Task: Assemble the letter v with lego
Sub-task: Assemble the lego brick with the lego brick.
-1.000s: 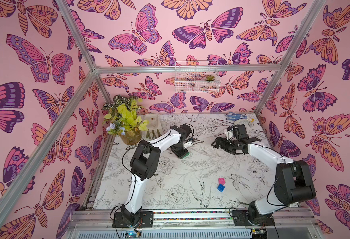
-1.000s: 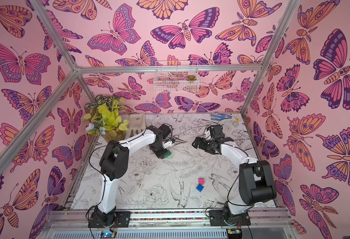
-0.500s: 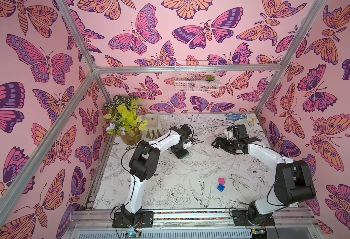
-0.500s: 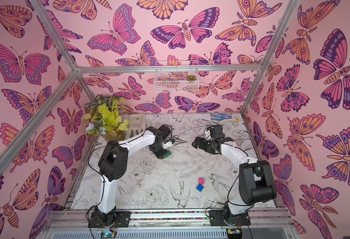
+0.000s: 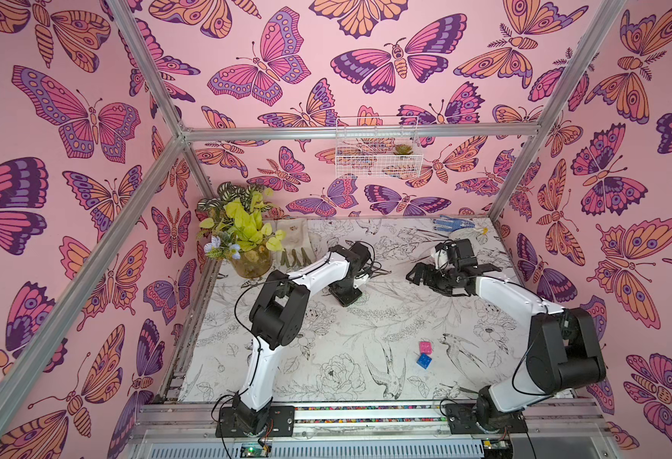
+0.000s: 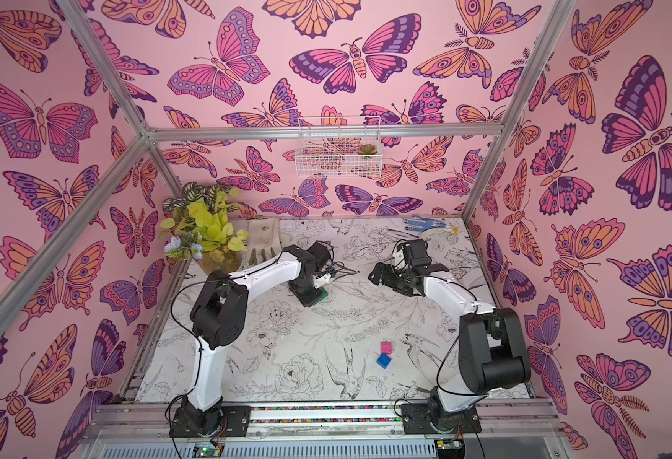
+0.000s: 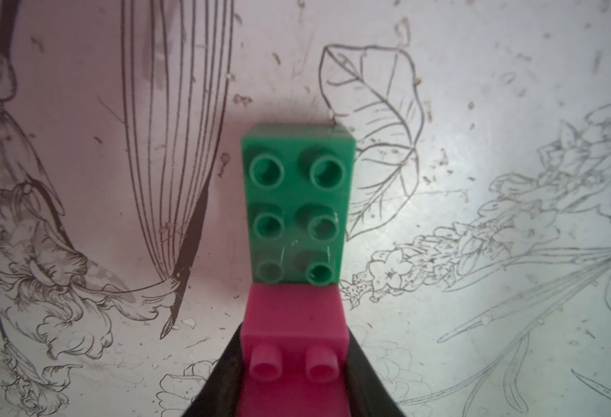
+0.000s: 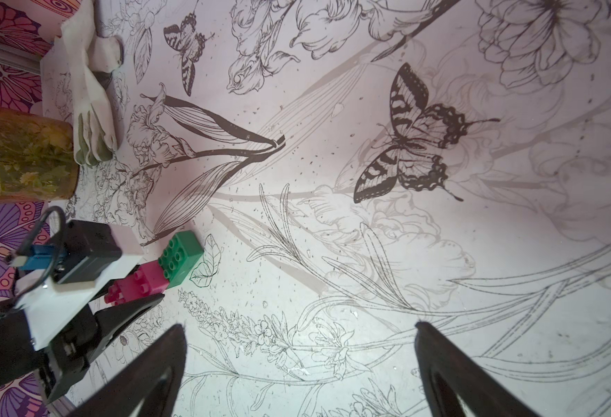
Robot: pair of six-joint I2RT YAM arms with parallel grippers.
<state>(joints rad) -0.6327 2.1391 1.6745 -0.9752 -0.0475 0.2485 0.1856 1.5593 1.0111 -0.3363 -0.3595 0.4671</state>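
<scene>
The pink brick's lower edge [image 7: 295, 288] meets the green brick's top [image 7: 295, 271] squarely, so the pink brick would stay seated if released. The left gripper needs to open.
A green lego brick [image 7: 296, 202] lies flat on the flower-print table, studs up, and shows in the right wrist view [image 8: 181, 258] and in a top view [image 6: 322, 296]. A pink brick [image 7: 293, 325] sits over one end of it, also in the right wrist view [image 8: 139, 285]. My left gripper [image 7: 294, 361] is shut on this pink brick, low over the table at the back middle [image 5: 346, 296]. My right gripper [image 8: 298, 325] is open and empty, hovering to the right of it [image 5: 415, 274]. A loose pink brick [image 5: 425, 347] and a blue brick [image 5: 424, 361] lie near the front right.
A plant in a glass vase [image 5: 246, 238] stands at the back left, with a pale glove [image 5: 294, 246] beside it. A blue patterned glove [image 5: 455, 224] lies at the back right. A wire basket [image 5: 378, 153] hangs on the back wall.
The left arm has shifted very slightly while holding the pink brick on the green one. The right arm has not moved.
</scene>
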